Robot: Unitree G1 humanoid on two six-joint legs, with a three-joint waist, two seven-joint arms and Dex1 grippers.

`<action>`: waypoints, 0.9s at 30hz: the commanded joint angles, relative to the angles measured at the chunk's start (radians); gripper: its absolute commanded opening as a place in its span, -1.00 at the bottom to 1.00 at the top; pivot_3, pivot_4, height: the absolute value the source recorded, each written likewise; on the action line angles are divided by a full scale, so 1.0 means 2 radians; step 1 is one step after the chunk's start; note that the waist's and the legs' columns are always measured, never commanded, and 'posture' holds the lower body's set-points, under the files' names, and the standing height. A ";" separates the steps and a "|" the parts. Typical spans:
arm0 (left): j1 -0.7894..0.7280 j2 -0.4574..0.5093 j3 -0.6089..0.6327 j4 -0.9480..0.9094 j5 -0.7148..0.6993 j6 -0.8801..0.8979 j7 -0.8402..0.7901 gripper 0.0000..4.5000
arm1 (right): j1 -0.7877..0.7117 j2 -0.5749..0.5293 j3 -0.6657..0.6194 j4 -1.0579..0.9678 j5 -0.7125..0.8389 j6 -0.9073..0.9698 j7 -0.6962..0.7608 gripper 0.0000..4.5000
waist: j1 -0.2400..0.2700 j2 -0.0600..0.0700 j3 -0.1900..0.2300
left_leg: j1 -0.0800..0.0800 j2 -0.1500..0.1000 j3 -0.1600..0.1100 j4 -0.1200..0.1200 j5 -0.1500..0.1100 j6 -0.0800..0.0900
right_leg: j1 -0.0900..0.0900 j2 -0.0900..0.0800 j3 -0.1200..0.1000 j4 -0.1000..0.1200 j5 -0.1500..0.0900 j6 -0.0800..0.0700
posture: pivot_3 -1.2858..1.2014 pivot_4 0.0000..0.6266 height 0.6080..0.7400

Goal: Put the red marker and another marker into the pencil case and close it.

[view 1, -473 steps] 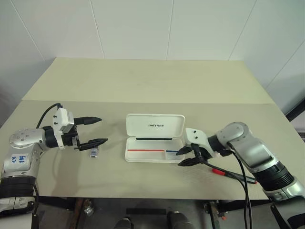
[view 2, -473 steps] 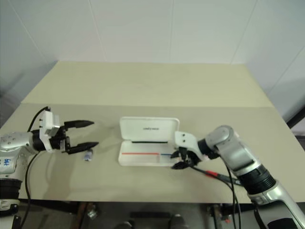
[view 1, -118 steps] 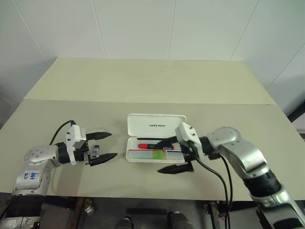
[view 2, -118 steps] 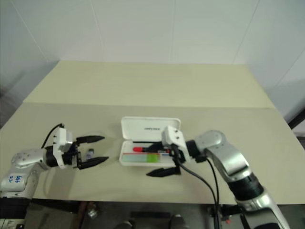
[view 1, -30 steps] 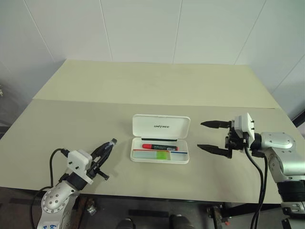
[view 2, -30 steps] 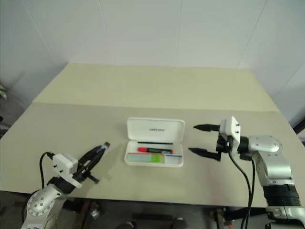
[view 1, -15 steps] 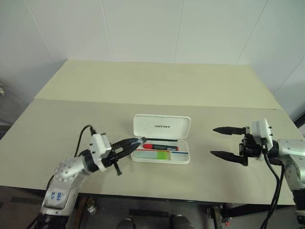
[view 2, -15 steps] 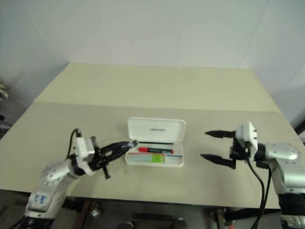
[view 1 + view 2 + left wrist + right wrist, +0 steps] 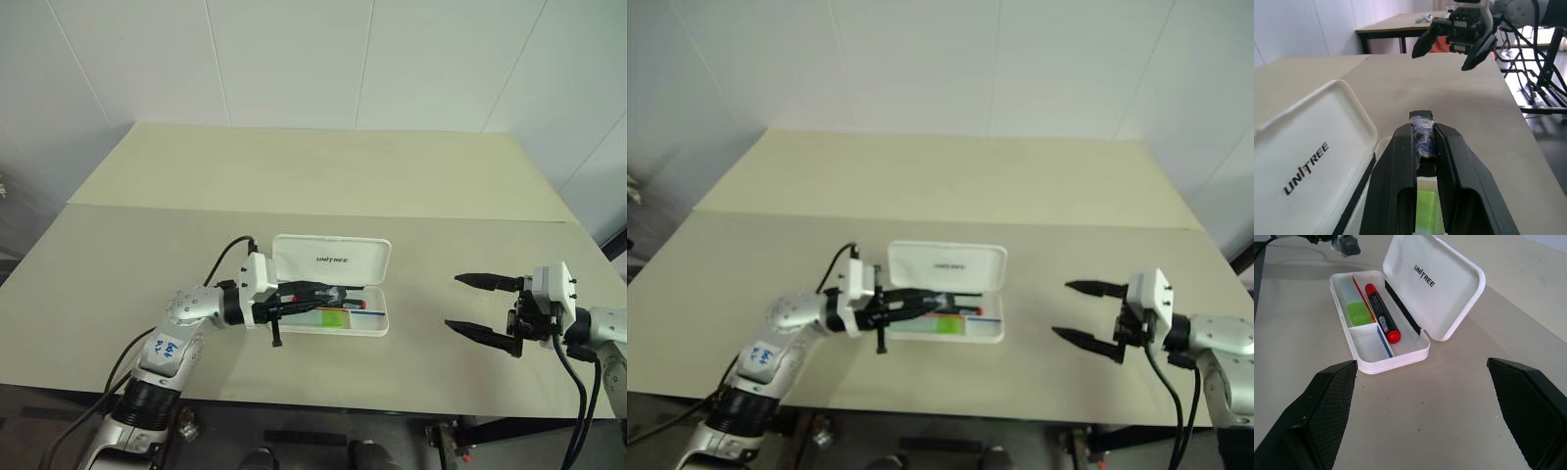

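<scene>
The object hangs above the red marker, so it is too early to let go. My left gripper next moves the purple-grey object (image 9: pixel 336 294) toward the pencil case's small end section (image 9: pixel 368 320).
The white pencil case (image 9: pixel 331 259) lies open at mid-table, lid propped up at the back. Inside lie the red marker (image 9: pixel 1382 313), black-barrelled with a red cap, and a flat pale-and-green block, in its own compartment in front of the marker's. My left gripper (image 9: pixel 336 292) reaches level from the left over the open tray, shut on a small purple-grey object (image 9: pixel 1423 139) pinched at its fingertips. It hides much of the red marker in the head views. My right gripper (image 9: pixel 482 310) stands open well to the right of the case, with nothing between its fingers.
The case's small end compartment (image 9: pixel 1371 345) holds nothing. The beige table (image 9: pixel 294 186) runs far back behind the case, with a seam across its middle. Its front edge lies close below both arms. A white wall stands behind.
My left gripper has swung right and up from the table's front left to over the open case, carrying the small object. The right gripper has drawn back to the right, still open.
</scene>
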 commanded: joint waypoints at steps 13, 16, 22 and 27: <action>-0.092 -0.077 -0.061 0.112 0.069 -0.027 -0.026 -0.88 | 0.061 0.000 -0.038 -0.097 0.025 0.022 -0.056 1.00 | 0.000 0.000 0.000 | 0.000 0.000 0.000 0.000 0.000 0.000 | 0.000 0.000 0.000 -0.001 0.001 0.002 | 0.03 -0.52 1.00; -0.089 -0.081 -0.071 0.122 0.078 -0.033 -0.037 -0.88 | 0.065 0.001 -0.038 -0.104 0.026 0.023 -0.063 1.00 | 0.001 0.000 0.000 | 0.000 0.000 0.000 0.000 0.000 0.000 | 0.000 0.000 0.000 -0.001 0.001 0.002 | 0.03 -0.52 1.00; -0.089 -0.086 -0.070 0.139 0.088 -0.041 -0.034 -0.88 | 0.073 -0.001 -0.043 -0.112 0.030 0.025 -0.069 1.00 | 0.001 0.000 0.000 | -0.001 0.000 0.000 0.000 0.000 0.000 | 0.000 0.000 0.000 -0.001 0.001 0.002 | 0.03 -0.52 1.00; -0.095 -0.091 -0.071 0.162 0.098 -0.050 -0.032 -0.88 | 0.077 -0.001 -0.043 -0.119 0.033 0.026 -0.076 1.00 | 0.001 0.000 0.000 | -0.001 0.000 0.000 0.000 0.000 0.000 | 0.000 0.000 0.000 -0.001 0.001 0.002 | 0.03 -0.52 1.00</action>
